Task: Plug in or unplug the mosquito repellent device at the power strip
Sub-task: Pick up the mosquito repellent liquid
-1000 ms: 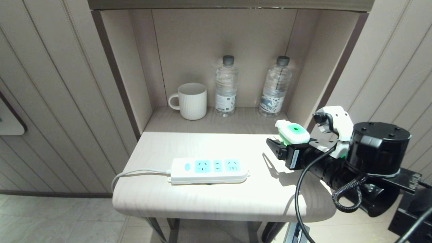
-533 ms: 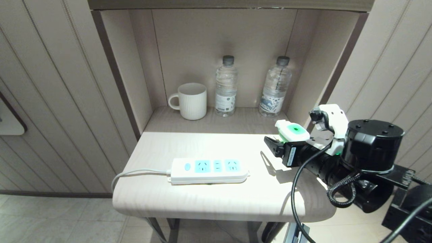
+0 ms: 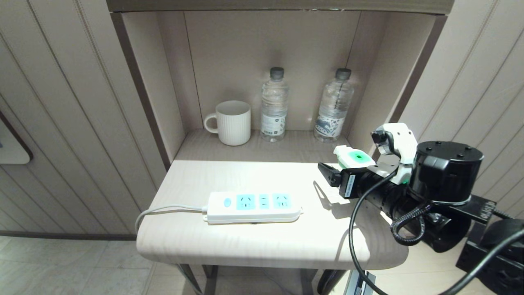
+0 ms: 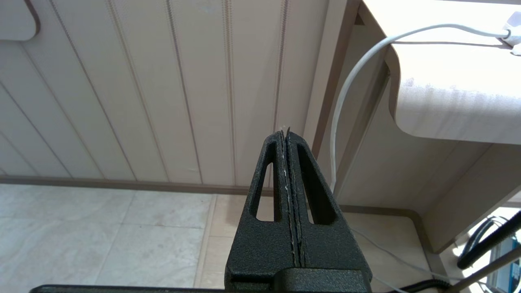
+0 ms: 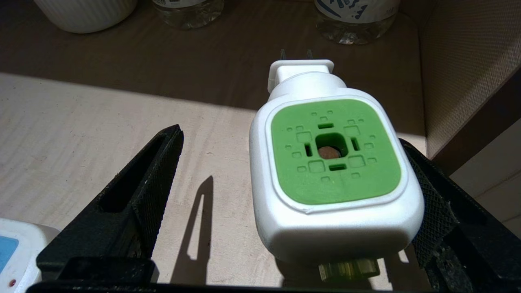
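Note:
My right gripper's fingers are beside the green bottle, below its white head (image 5: 337,229), so I should close my right gripper now, and it would hold the bottle.
The mosquito repellent device (image 3: 355,159) (image 5: 333,154), a white rounded-square head with a green top, stands upright at the right rear of the small table (image 3: 229,246), its plug prongs pointing toward the niche. My right gripper (image 3: 345,170) (image 5: 287,136) is open around it. One finger lies close against its side, and the other finger stands well apart. The white power strip (image 3: 254,207) (image 5: 16,252) with light-blue sockets lies at the table's middle front, nothing plugged in. My left gripper (image 4: 285,132) hangs shut and empty low beside the table.
A white ribbed mug (image 3: 231,122) and two clear water bottles (image 3: 274,104) (image 3: 335,104) stand at the back of the niche. The niche's right wall (image 3: 368,123) rises just beside the device. The strip's cord (image 3: 163,209) (image 4: 358,73) drops over the table's left edge.
My right arm has edged forward and left, so the open fingers reach further along the device. The device and the power strip have stayed put.

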Controlling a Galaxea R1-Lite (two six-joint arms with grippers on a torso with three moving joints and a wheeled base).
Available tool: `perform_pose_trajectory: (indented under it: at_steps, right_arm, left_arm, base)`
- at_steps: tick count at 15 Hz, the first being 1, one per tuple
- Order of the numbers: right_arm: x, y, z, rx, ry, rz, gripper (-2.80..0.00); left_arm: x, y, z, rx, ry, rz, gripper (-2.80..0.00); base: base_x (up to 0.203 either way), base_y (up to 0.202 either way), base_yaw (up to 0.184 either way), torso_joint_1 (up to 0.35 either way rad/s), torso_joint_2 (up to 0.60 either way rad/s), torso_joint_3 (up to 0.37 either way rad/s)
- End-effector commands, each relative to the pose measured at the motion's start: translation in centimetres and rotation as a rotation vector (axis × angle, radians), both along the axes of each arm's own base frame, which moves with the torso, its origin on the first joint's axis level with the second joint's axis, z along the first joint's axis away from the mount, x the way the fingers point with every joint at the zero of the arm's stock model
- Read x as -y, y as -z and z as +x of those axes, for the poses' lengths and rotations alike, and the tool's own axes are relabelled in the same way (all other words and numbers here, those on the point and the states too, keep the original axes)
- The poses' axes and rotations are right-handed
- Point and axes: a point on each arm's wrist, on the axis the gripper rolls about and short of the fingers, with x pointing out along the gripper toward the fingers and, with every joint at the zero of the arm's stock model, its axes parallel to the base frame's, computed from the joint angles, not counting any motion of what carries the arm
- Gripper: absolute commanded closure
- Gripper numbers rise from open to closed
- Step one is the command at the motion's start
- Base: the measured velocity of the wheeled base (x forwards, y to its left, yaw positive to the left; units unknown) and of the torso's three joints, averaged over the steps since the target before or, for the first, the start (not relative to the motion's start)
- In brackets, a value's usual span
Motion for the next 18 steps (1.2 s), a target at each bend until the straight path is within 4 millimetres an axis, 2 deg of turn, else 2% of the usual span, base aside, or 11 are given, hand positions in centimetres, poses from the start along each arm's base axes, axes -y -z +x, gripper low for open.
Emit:
perform_pose_trajectory:
  at_steps: [1, 3, 4, 13, 18]
  right_arm:
    - [-0.12, 0.04, 0.27, 0.002, 0.003, 0.002, -2.80]
    - [-0.14, 0.07, 0.32, 0.001, 0.003, 0.001, -2.80]
    - [-0.16, 0.06, 0.26, 0.002, 0.002, -0.001, 0.00]
    - [0.19, 0.49, 0.87, -0.004, 0.022, -0.019, 0.00]
    - [0.18, -0.32, 1.00, 0.074, 0.026, 0.004, 0.00]
  left_arm:
    - [0.00, -0.01, 0.00, 0.000, 0.000, -0.001, 0.00]
    - [0.00, -0.01, 0.01, 0.000, 0.000, -0.001, 0.00]
    - [0.00, 0.00, 0.00, 0.001, 0.000, -0.001, 0.00]
    - [0.00, -0.04, 0.00, 0.001, 0.000, -0.001, 0.00]
    - [0.00, -0.01, 0.01, 0.000, 0.000, -0.001, 0.00]
  base:
    - [0.000, 0.000, 0.000, 0.000, 0.00, 0.000]
    - [0.000, 0.000, 0.000, 0.000, 0.00, 0.000]
    - [0.000, 0.000, 0.000, 0.000, 0.00, 0.000]
    - [0.000, 0.000, 0.000, 0.000, 0.00, 0.000]
    - [0.000, 0.000, 0.000, 0.000, 0.00, 0.000]
